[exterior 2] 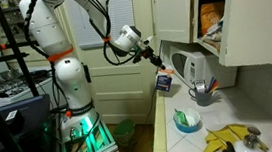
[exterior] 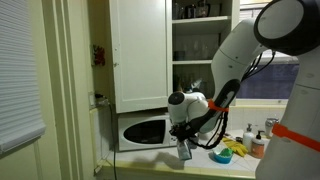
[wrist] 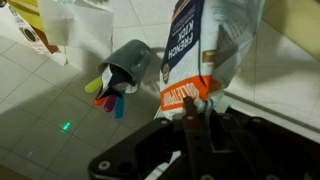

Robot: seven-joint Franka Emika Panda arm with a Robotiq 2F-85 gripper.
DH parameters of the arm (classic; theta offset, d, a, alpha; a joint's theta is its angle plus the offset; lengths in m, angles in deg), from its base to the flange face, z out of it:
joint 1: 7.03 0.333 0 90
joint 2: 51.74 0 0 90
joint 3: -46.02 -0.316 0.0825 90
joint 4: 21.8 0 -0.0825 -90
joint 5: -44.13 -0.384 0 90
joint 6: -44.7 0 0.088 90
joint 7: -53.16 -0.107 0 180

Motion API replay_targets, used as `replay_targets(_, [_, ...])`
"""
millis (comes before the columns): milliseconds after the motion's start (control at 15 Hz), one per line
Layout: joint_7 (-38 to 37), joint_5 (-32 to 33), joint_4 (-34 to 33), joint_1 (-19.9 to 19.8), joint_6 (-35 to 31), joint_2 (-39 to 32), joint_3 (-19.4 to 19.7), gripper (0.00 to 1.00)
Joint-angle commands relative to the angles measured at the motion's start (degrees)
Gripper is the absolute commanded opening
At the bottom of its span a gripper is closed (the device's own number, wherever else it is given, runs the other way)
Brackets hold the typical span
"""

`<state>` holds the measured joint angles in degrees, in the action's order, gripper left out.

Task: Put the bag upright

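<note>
My gripper should keep holding the bag and move about 6 cm outward and about 4 cm up first, so that the bag stands upright before I let go. It's too early to let go now, because the bag's lower end point(exterior: 186, 156) leans to the side over the white countertop.
The bag point(wrist: 205, 50) is a flat pouch, dark blue and white with an orange-red band of print. My gripper point(wrist: 195, 115) is shut on its orange end. In both exterior views the bag point(exterior: 184, 150) point(exterior 2: 163, 81) hangs from the gripper point(exterior: 181, 138) point(exterior 2: 155, 68) just above the white countertop, in front of the microwave point(exterior: 145, 130). Whether its lower end touches the counter cannot be told.
A grey cup of coloured plastic utensils point(wrist: 125, 65) stands on the tiled counter near the bag. A blue bowl point(exterior 2: 188, 121), yellow rubber gloves point(exterior 2: 227, 137) and a white bottle point(exterior: 258, 143) sit further along. An open cabinet point(exterior: 195, 40) hangs above. A yellow and white box point(wrist: 40, 25) stands behind the cup.
</note>
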<state>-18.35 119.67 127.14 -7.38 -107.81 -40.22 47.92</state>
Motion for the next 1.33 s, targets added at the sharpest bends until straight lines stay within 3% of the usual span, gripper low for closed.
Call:
replay_targets(0, [-9.19, -0.58, -3.76, -0.07, -2.42, -1.22, -0.15, 0.02])
replay_targets(200, [-18.67, 1.64, -6.02, -0.6, -3.7, -2.38, -0.09, 0.02])
replay_targets(467, [-32.39, 13.06, -9.26, -0.43, -1.27, -5.52, -1.28, 0.02])
replay_targets(533, [-35.61, 16.29, -9.93, -0.21, -0.18, -6.15, -1.51, 0.35])
replay_targets(667, [-40.35, 20.86, -10.96, 0.09, 0.92, -7.47, -1.69, 0.42])
replay_targets(800, [-42.71, 23.33, -11.45, 0.21, 1.9, -8.19, -1.88, 0.58])
replay_targets(933, [-41.44, 21.84, -10.97, 0.03, 2.89, -7.36, -1.82, 0.73])
replay_targets(1133, [-31.08, 14.11, -8.48, -1.41, -0.61, -2.51, 0.68, 0.95])
replay_targets(1267, [-21.36, 11.86, -6.88, -2.87, -4.29, 0.25, 3.07, 1.0])
